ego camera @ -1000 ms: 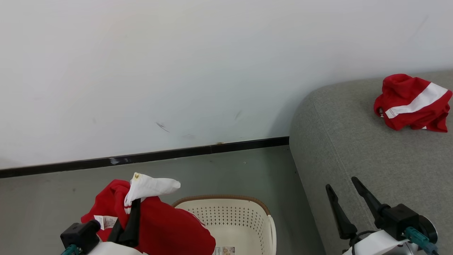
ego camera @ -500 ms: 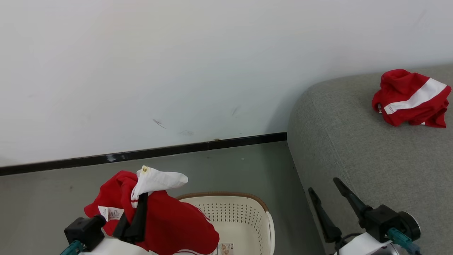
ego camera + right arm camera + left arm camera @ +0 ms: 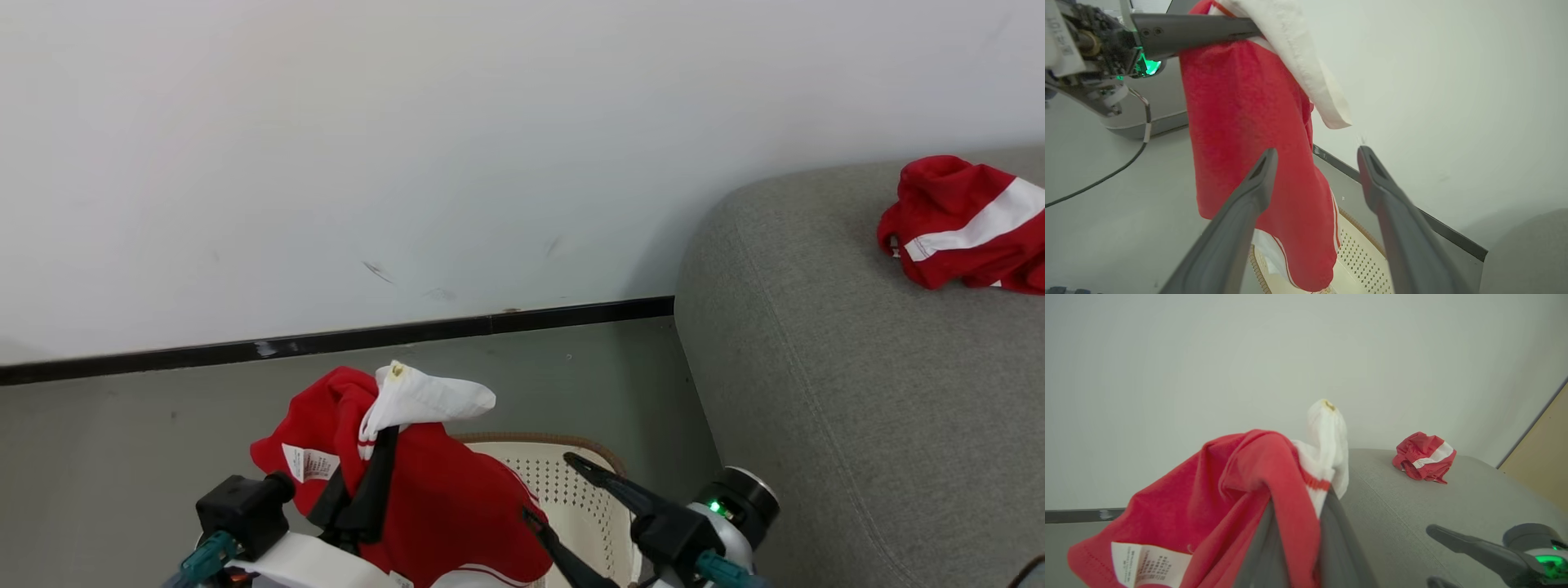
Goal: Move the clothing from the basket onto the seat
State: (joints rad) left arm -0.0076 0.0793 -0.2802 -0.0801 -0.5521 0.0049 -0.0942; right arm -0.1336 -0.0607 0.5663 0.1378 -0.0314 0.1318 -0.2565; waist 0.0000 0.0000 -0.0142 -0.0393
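Observation:
The clothing needs to go onto the seat (image 3: 857, 367), so my right gripper will grab its hanging red body (image 3: 470, 490) next.
My left gripper (image 3: 382, 437) is shut on the red clothing (image 3: 441, 498) near its white collar. The garment hangs from it over the left part of the cream basket (image 3: 606, 467). In the left wrist view the clothing (image 3: 1229, 486) drapes over my dark fingers (image 3: 1339, 535). My right gripper (image 3: 551, 486) is open, high above the basket, its tips pointing left at the hanging fabric and just short of it. In the right wrist view its fingers (image 3: 1249, 196) frame the clothing (image 3: 1241, 122), with nothing between them. The grey-green seat (image 3: 857, 367) is at the right.
A second red garment with a white band (image 3: 967, 224) lies crumpled far back on the seat. A white wall with a black skirting strip (image 3: 367, 339) stands behind the basket. Grey floor surrounds the basket. A cable (image 3: 1098, 179) hangs from my left arm.
My right gripper has swung left from over the seat's edge to above the basket, beside the hanging clothing. My left gripper has risen and moved right with the clothing. The camera has shifted slightly.

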